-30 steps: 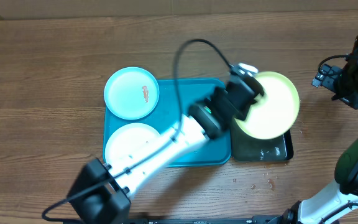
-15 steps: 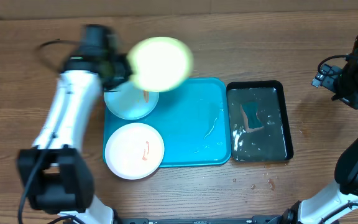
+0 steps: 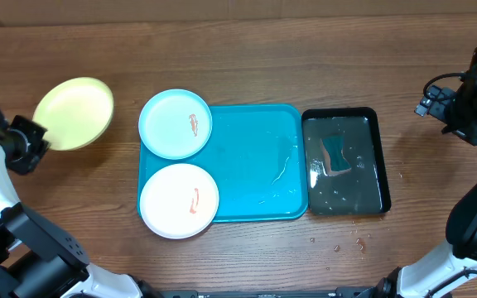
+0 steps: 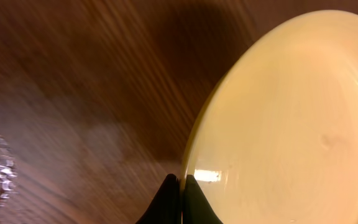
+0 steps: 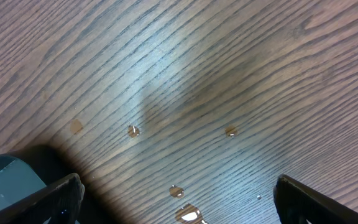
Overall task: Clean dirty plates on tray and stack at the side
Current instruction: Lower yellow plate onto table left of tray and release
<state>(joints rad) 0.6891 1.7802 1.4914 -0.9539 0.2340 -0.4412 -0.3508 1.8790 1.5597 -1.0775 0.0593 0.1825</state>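
Observation:
The yellow-green plate (image 3: 74, 113) is tilted and would fall on wood left of the tray if I opened now, so my left gripper needs to keep holding it.
The yellow-green plate (image 3: 74, 113) is over the bare wood, left of the turquoise tray (image 3: 255, 165). My left gripper (image 3: 41, 136) is shut on its near rim. In the left wrist view the two dark fingertips pinch the plate (image 4: 291, 124) at its edge, the left gripper (image 4: 181, 180) fully closed on it. A light blue plate (image 3: 175, 123) with an orange-red smear rests on the tray's back left corner. In front of it lies a white plate (image 3: 179, 199), also smeared. My right gripper (image 3: 433, 101) hangs open at the far right, nothing between its fingers (image 5: 316, 199).
A black tray of water (image 3: 346, 161) stands against the turquoise tray's right side. Water drops (image 5: 179, 191) dot the wood under the right gripper (image 5: 179, 199) and in front of the black tray (image 3: 338, 244). A wall edge runs along the table's back.
The left arm swung the yellow-green plate from over the black water tray, across the turquoise tray, to the table's far left. The right arm stayed put.

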